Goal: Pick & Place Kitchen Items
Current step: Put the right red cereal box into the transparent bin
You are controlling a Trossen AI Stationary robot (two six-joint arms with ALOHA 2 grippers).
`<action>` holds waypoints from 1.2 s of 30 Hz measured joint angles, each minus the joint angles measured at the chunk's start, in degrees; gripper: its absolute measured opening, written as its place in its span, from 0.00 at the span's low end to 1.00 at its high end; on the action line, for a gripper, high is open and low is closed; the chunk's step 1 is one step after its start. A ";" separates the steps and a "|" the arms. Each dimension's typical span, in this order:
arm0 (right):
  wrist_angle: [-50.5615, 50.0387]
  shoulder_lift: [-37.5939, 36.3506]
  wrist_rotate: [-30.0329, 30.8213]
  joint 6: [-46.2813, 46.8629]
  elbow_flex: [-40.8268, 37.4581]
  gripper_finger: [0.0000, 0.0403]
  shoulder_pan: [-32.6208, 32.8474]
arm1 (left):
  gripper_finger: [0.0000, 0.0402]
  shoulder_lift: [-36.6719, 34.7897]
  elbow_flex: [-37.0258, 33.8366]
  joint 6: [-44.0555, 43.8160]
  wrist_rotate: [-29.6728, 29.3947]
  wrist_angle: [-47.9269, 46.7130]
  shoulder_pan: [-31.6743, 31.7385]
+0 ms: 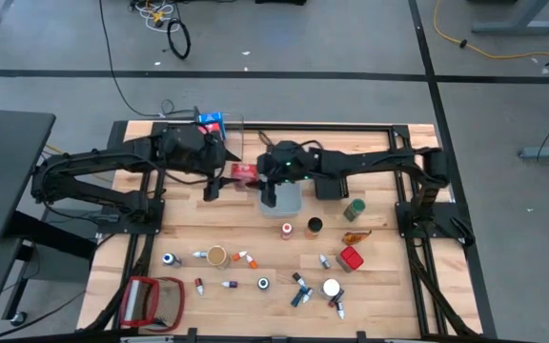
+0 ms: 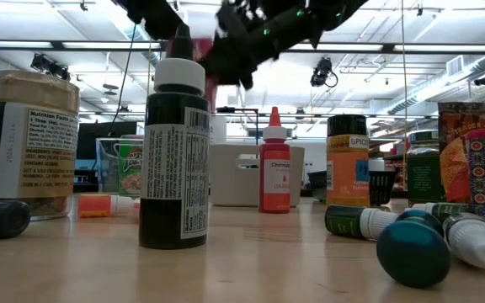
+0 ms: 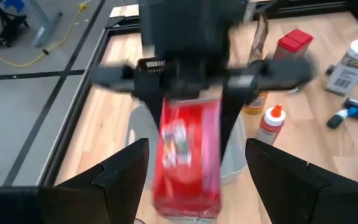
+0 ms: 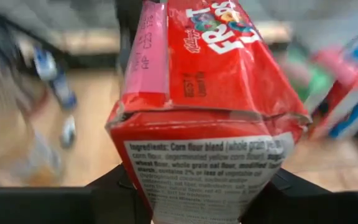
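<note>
My left gripper grabs the red cereal carton by its loose end (image 1: 236, 172) next, to put the carton in the clear bin (image 1: 234, 139).
A red cereal carton (image 1: 244, 171) hangs in the air over the table's far middle, held by my right gripper (image 1: 265, 177), which is shut on it. In the right wrist view the carton (image 4: 210, 93) fills the picture. My left gripper (image 1: 211, 185) faces it from the table's left and is open. In the left wrist view its two fingers stand on either side of the carton's free end (image 3: 188, 180), and I see no touch. Other kitchen items lie on the near half of the table. My right gripper pinches the red carton between its two fingers (image 4: 107, 186) at the end that bears the ingredients print (image 4: 197, 168). The fingers come roughly level from the table's right. The carton is lifted clear and sticks out toward the left gripper.
A grey bin (image 1: 289, 200) sits just under the right gripper. A clear bin (image 1: 232, 129) with a blue carton (image 1: 212, 121) stands at the far edge. Small bottles, a red tin (image 1: 350, 258), a green jar (image 1: 355, 209) and a red-framed object (image 1: 152, 301) lie nearer.
</note>
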 joint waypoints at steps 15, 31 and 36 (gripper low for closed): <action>3.52 2.90 -3.47 -1.58 0.88 0.44 0.00 | 0.69 5.47 0.03 1.13 -0.88 -4.68 0.10; 2.89 2.90 -4.61 -2.88 0.82 0.45 0.02 | 0.69 5.88 0.02 1.13 -0.51 -4.83 0.09; 2.87 2.89 -4.58 -2.87 0.82 0.45 0.00 | 0.62 5.88 0.02 1.11 -0.44 -4.87 0.09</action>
